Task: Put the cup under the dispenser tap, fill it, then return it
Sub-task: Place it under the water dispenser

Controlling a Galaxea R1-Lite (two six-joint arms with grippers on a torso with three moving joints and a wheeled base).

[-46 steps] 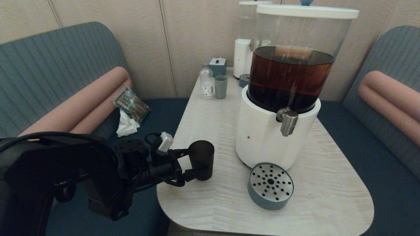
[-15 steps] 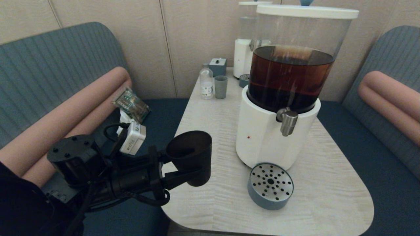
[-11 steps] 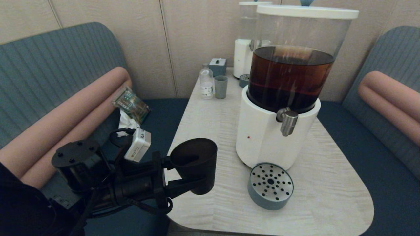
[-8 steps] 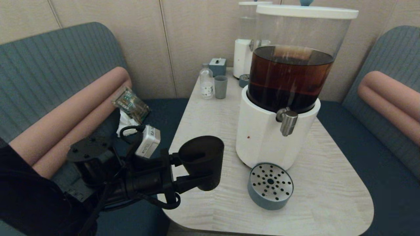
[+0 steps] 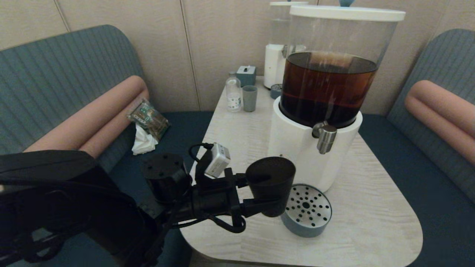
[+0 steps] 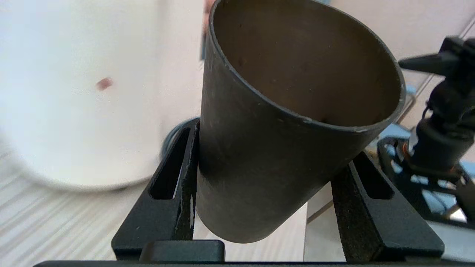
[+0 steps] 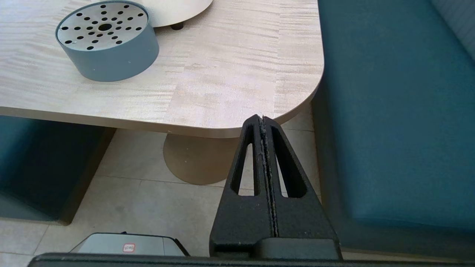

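The cup's base (image 5: 273,213) still hangs short of the drip tray's centre (image 5: 305,205), so my left gripper now moves the cup to that centre before releasing it.
The matte black cup (image 5: 271,183) hangs in the air, tilted, with my left gripper (image 5: 269,193) shut on its lower body. It is empty inside. It hovers over the left edge of the round grey drip tray (image 5: 308,209), close to the dispenser's white base (image 5: 297,155). The steel dispenser tap (image 5: 326,139) is to the right of the cup and higher. In the left wrist view the cup (image 6: 282,122) sits slanted between the two black fingers (image 6: 178,185) of the left gripper (image 6: 272,148). My right gripper (image 7: 262,119) is shut and empty, low by the table's front right corner (image 7: 297,100).
At the back of the table (image 5: 371,222) stand a small grey-green cup (image 5: 249,98), a clear bottle (image 5: 233,92), a blue box (image 5: 246,75) and a smaller dispenser (image 5: 276,63). Blue benches flank the table, with a packet and tissue (image 5: 146,126) on the left one.
My left gripper has carried the cup to the right, from the table's left edge to beside the dispenser base at the drip tray. The gripper, open before, has shut on the cup.
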